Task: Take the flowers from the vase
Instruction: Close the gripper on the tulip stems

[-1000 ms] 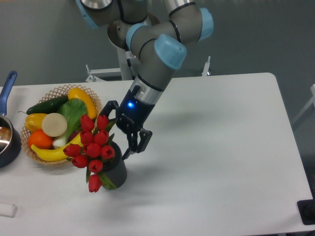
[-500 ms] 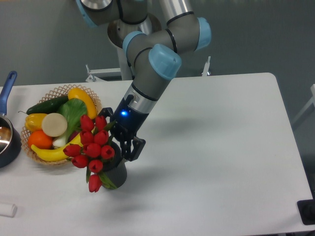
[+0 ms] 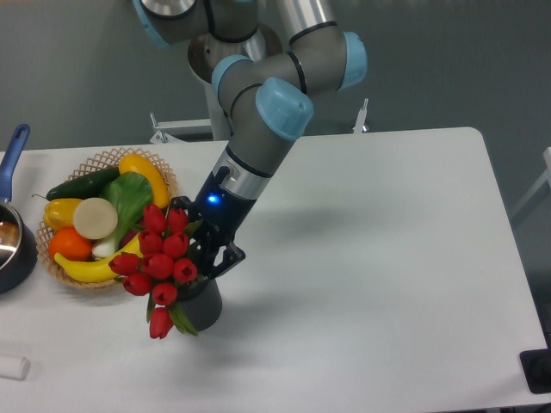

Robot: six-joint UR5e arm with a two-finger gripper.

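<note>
The gripper next takes hold of the red flowers by their stems, to pick them out of the dark vase [image 3: 203,311].
The flowers [image 3: 159,265], a bunch of red tulip buds with green leaves, stand in the small dark ribbed vase [image 3: 203,311] at the table's front left and lean left toward the basket. My gripper [image 3: 204,243] has come down from the upper right to just above the vase's mouth, right behind the buds. It is open, with one finger at the bunch's upper side and the other at its lower right. The stems between the fingers are hidden by the buds.
A wicker basket [image 3: 105,158] of fruit and vegetables sits directly left of the flowers, nearly touching them. A dark pot [image 3: 15,255] with a blue handle is at the left edge. A small white object [image 3: 12,367] lies at the front left corner.
The gripper moved slightly left and toward the front, closer in to the bunch. The flowers shifted slightly left and toward the front, while the vase stayed in place.
</note>
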